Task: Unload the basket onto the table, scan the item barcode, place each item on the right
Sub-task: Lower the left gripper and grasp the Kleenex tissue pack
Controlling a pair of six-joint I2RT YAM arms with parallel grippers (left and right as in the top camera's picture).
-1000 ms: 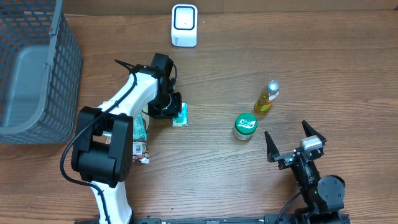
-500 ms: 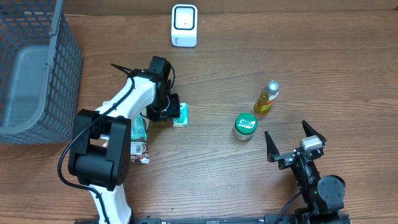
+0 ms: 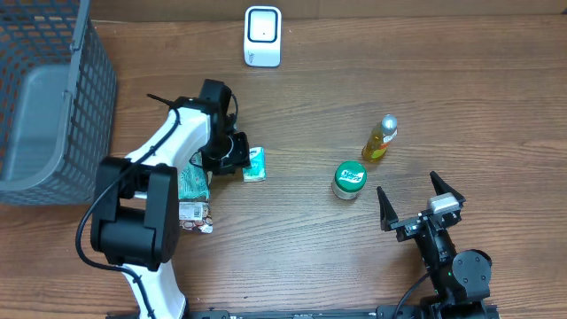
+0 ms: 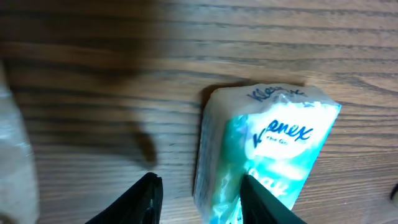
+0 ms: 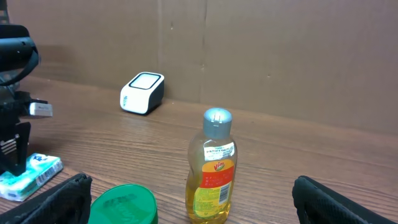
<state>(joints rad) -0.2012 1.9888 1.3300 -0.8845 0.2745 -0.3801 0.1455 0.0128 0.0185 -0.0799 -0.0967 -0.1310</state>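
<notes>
The left gripper pinches the Kleenex tissue pack by its edge farthest from the green-lidded jar (image 4: pixel 212 169) next, leaving the rest uncovered to scan the barcode.
A teal and white Kleenex tissue pack (image 3: pixel 255 164) (image 4: pixel 267 149) lies flat on the wooden table. My left gripper (image 3: pixel 230 157) (image 4: pixel 199 185) hovers low at its left end, open: one finger stands over bare wood, the other over the pack's wrapper. The white barcode scanner (image 3: pixel 263 35) (image 5: pixel 142 93) stands at the table's far edge. My right gripper (image 3: pixel 421 211) (image 5: pixel 193 208) rests open near the front right, with nothing between its fingers. A barcode shows on the pack's side.
A yellow Vim bottle (image 3: pixel 379 137) (image 5: pixel 212 168) and a green-lidded jar (image 3: pixel 349 179) (image 5: pixel 122 204) stand in front of the right gripper. A grey mesh basket (image 3: pixel 53 97) sits at the far left. Two more packets (image 3: pixel 193 184) lie by the left arm.
The left gripper's jaws have opened and the arm has shifted a little to the left, uncovering more of the tissue pack, which stays on the table. The right arm has not moved.
</notes>
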